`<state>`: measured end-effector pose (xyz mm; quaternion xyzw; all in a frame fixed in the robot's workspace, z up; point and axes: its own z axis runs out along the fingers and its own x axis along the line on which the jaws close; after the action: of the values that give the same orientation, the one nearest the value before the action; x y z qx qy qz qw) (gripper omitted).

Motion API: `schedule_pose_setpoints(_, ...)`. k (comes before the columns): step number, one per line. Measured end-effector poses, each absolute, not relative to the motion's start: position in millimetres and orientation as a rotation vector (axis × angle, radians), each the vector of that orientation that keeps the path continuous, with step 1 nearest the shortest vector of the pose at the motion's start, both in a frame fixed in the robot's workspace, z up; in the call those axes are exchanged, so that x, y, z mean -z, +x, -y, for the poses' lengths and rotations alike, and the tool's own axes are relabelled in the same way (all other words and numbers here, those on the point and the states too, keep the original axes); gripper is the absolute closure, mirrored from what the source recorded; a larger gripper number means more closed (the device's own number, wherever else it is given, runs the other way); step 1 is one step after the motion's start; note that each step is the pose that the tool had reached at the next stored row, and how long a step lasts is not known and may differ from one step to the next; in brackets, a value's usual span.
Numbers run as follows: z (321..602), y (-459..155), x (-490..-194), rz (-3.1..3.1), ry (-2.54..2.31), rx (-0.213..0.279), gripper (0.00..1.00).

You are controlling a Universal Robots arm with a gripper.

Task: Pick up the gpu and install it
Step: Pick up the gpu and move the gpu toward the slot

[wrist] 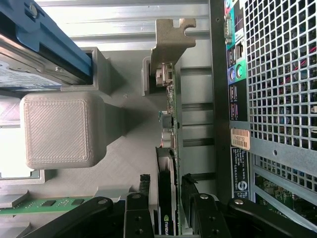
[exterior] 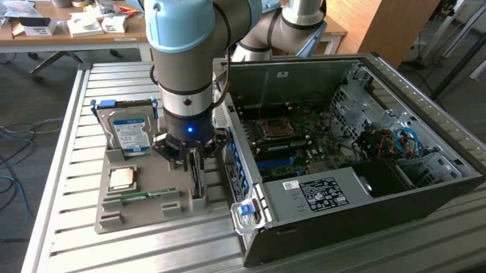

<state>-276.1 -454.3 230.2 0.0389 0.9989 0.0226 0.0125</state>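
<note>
My gripper will grab the GPU next by its exposed upper edge (wrist: 168, 198), because the lower side of the GPU is sunk in the slot of the holder.
The gpu (exterior: 196, 177) stands on edge as a thin dark strip in a slot of the grey holder tray (exterior: 148, 215), just left of the open computer case (exterior: 342, 142) in the exterior view. My gripper (exterior: 190, 162) hangs straight down over it. In the wrist view the gpu (wrist: 171, 114) runs from its metal bracket down between my black fingertips (wrist: 145, 184). My gripper (wrist: 167, 184) straddles the card, open, with a narrow gap on at least one side. The card rests in the holder.
A silver hard drive (exterior: 129, 133) with a blue-white label, a processor chip (exterior: 123, 179) and a green memory stick (exterior: 144, 196) share the tray. The case's motherboard has blue slots (exterior: 277, 165). The case's perforated rear panel (wrist: 277, 99) runs close beside the card.
</note>
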Motion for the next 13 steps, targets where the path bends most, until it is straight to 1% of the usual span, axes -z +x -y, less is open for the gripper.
schedule_pose_setpoints(4,454.3,-276.1,-230.2,-3.113,0.121,-0.070,0.61)
schedule_pose_setpoints(6,454.3,-276.1,-230.2,-3.113,0.121,-0.071,0.63)
schedule_pose_setpoints(8,454.3,-276.1,-230.2,-3.114,0.121,-0.070,0.74)
schedule_pose_setpoints(13,454.3,-276.1,-230.2,-3.113,0.121,-0.070,0.74)
